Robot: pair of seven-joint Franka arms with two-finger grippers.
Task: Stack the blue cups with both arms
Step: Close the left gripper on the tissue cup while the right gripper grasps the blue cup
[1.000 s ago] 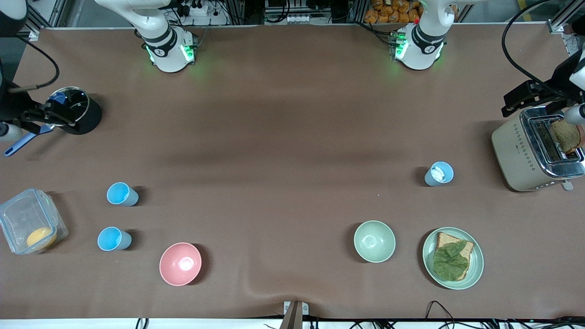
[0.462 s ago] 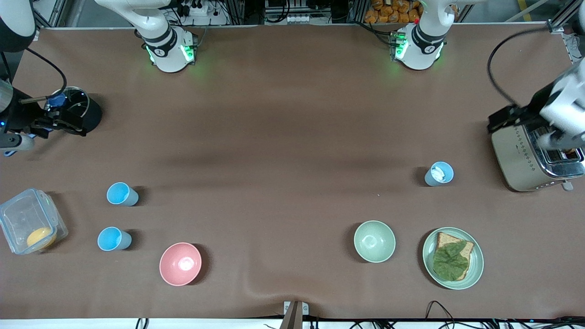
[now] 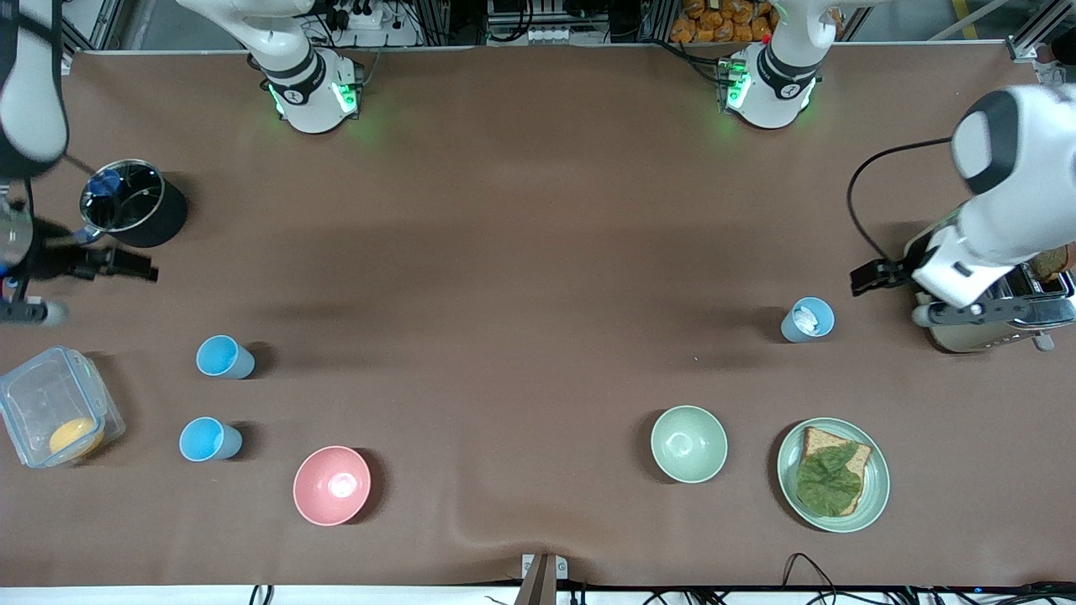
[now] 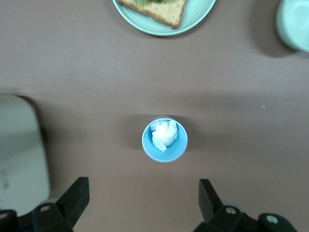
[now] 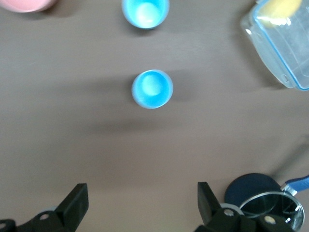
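I should grab the bright blue cup nearer the pot by its rim next with my right gripper. Then I will stack that cup in the paler cup.
Two bright blue cups stand toward the right arm's end of the table, one farther from the front camera and one nearer. Both show in the right wrist view, the first and the second. A paler blue cup with something white crumpled inside stands near the toaster; it also shows in the left wrist view. My right gripper is open and empty over the table beside the black pot. My left gripper is open and empty over the table between the toaster and the paler cup.
A pink bowl and a pale green bowl sit near the front edge. A green plate holds bread with a leaf. A toaster, a black pot and a clear container stand at the table's ends.
The left gripper has moved off the toaster toward the paler cup. The right gripper has moved off the black pot toward the two bright cups. The cups have not moved.
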